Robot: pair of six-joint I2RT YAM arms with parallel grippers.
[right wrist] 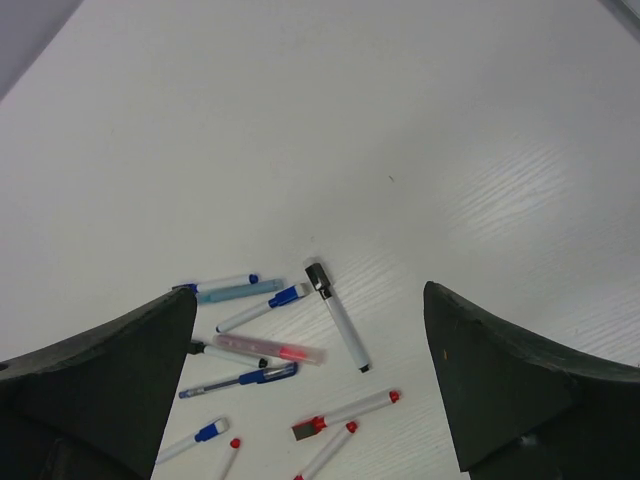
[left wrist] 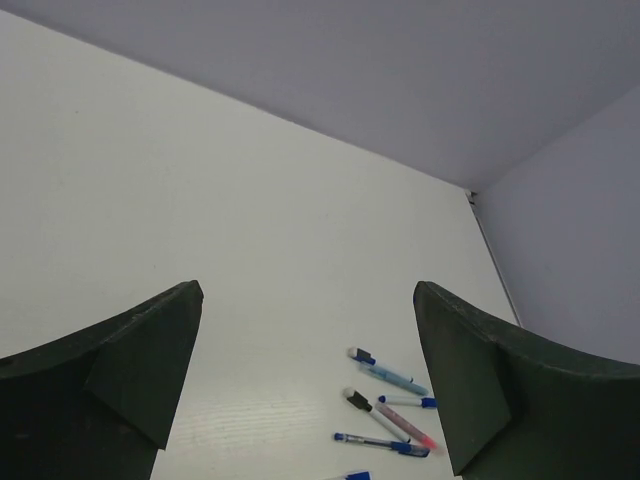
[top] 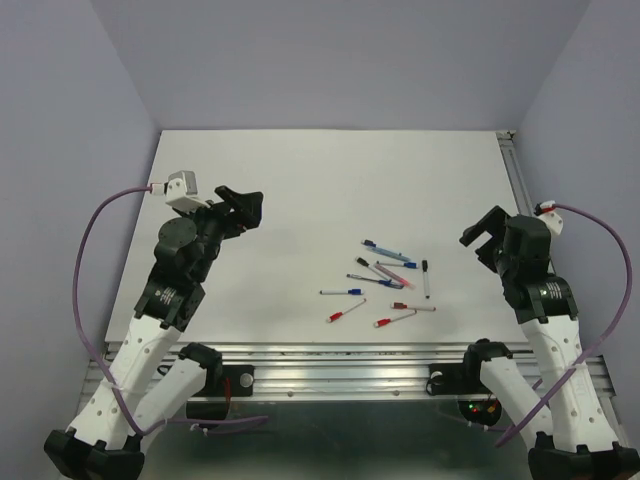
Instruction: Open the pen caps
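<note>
The black cap [right wrist: 318, 276] needs to stay free to open. My right gripper will next grab the white pen by its body near the pen's uncapped end [right wrist: 352, 343].
Several thin pens [top: 385, 283] lie scattered flat on the white table [top: 300, 170], right of centre, all with their caps on. In the right wrist view I see a white pen with a black cap [right wrist: 318, 276], one with a blue cap [right wrist: 289, 295] and one with a red cap [right wrist: 312, 427]. My left gripper [top: 240, 205] hangs open above the table, well to the left of the pens [left wrist: 390, 410], nothing between its fingers [left wrist: 150, 360]. My right gripper [top: 485, 235] is open too, raised just right of the cluster and looking down on it, empty [right wrist: 310, 295].
A metal rail [top: 340, 355] runs along the table's near edge and another [top: 520, 180] along its right edge. Lavender walls close in the back and both sides. Purple cables [top: 85, 260] loop off each wrist.
</note>
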